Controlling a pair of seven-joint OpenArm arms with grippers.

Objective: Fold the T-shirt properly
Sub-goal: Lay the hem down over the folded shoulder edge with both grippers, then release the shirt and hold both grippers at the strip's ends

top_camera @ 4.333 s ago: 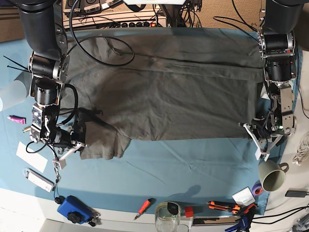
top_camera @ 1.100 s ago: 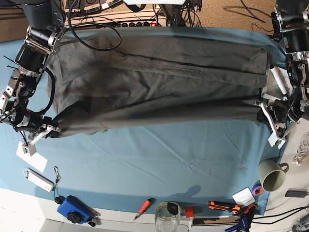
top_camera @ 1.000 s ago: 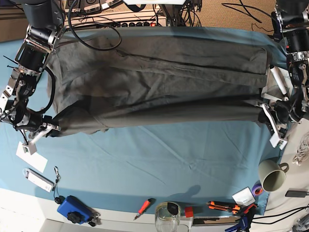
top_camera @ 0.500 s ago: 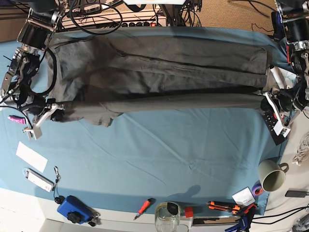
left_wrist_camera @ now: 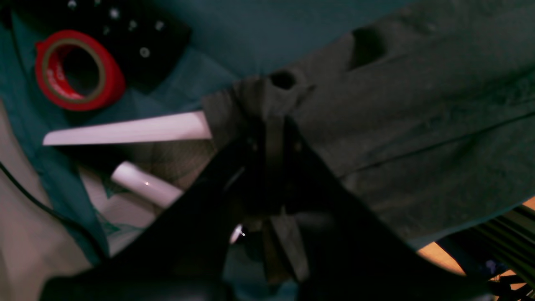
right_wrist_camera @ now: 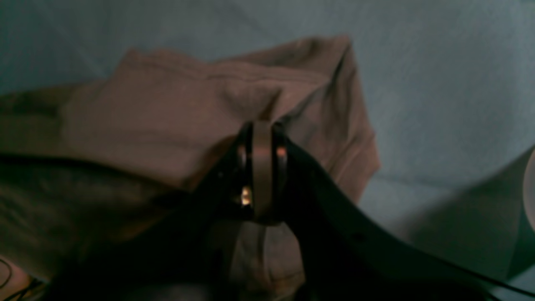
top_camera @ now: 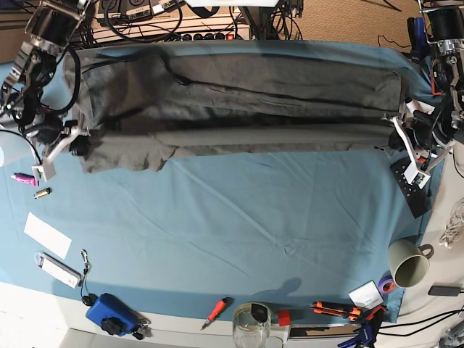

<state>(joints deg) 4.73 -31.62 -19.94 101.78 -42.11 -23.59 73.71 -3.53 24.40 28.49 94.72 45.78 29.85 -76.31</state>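
The robot's right gripper should carry the held edge farther back before it lets go, because that edge is still short of the shirt's band nearest the robot's base.
The dark grey-brown T-shirt (top_camera: 239,101) lies stretched across the half of the blue table cloth (top_camera: 239,217) nearest my base, its far edge lifted and folded back. My left gripper (top_camera: 397,138) is shut on the shirt's corner on my left; the left wrist view shows its jaws pinching a bunched fold of the shirt (left_wrist_camera: 397,104). My right gripper (top_camera: 72,141) is shut on the shirt's edge on my right, with a sleeve lying farther out than it; the right wrist view shows its jaws closed on the cloth (right_wrist_camera: 200,113).
A mug (top_camera: 407,262), tape, screwdrivers and a jar (top_camera: 251,323) sit along the table edge farthest from my base. A blue device (top_camera: 110,313), a paper slip (top_camera: 47,234) and a pink marker (top_camera: 24,179) lie on my right, farther out than the shirt. A red tape roll (left_wrist_camera: 75,71) lies by the left gripper. Cables run along the table edge nearest my base.
Both grippers have carried the shirt's far edge towards my base. The folded edge now lies closer to my base, and more blue cloth shows beyond it.
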